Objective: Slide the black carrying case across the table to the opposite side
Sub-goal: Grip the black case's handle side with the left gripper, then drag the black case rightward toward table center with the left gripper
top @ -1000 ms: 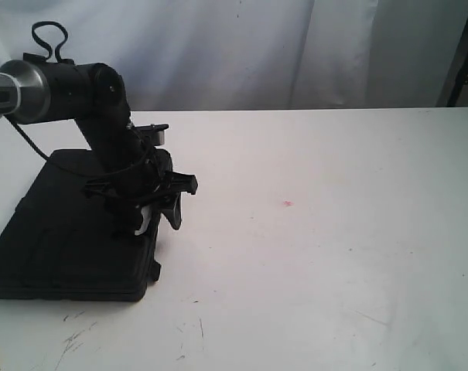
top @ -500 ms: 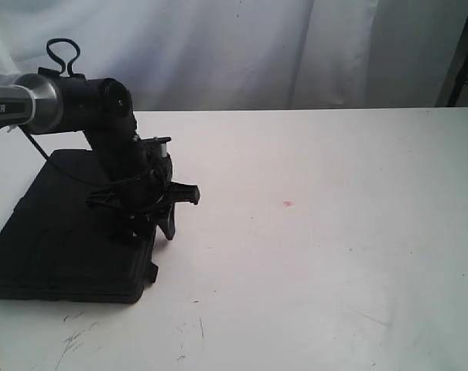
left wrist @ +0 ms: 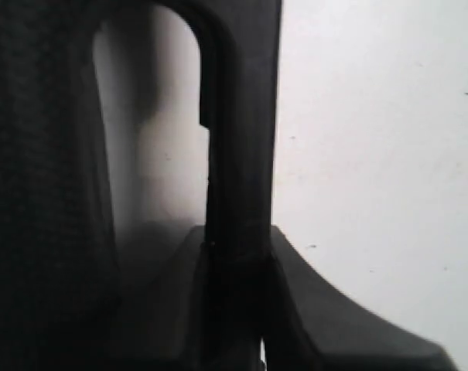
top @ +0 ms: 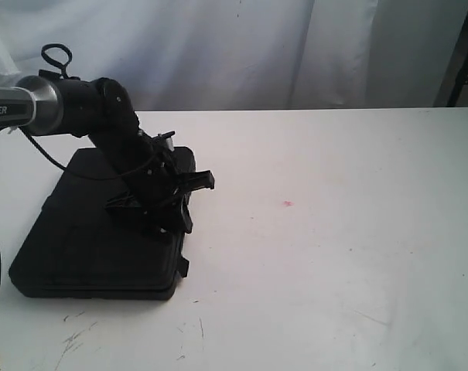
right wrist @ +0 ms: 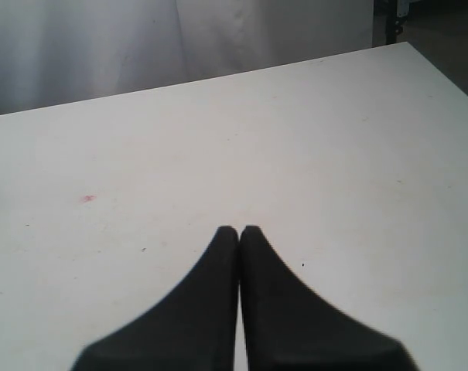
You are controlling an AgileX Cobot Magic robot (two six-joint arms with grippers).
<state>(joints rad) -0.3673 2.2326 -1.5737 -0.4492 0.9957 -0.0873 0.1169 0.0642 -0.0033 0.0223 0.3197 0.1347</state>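
Observation:
I need to keep holding the black carrying case (top: pixel 94 239) with my left gripper until I slide the case toward the opposite side, because the case is still short of the middle of the table.
The black carrying case (top: pixel 94 239) lies flat on the left part of the white table (top: pixel 334 255). My left gripper (top: pixel 172 220) is down at the case's right edge, shut on its handle. In the left wrist view the handle bar (left wrist: pixel 237 116) runs straight between the two dark fingers, with the left gripper (left wrist: pixel 235 232) clamped on it and table showing through the handle opening. My right gripper (right wrist: pixel 239 230) is shut with nothing in it, hovering over bare table; the exterior view does not show it.
A small red mark (top: pixel 287 204) sits on the table right of the case, also the red mark (right wrist: pixel 87 198) in the right wrist view. Dark scuffs (top: pixel 75 336) lie near the front left edge. A white curtain (top: pixel 295 46) hangs behind the table.
The left arm has drawn the case to the right and turned it slightly; its front corner now sits further right. The gripper stays at the handle edge.

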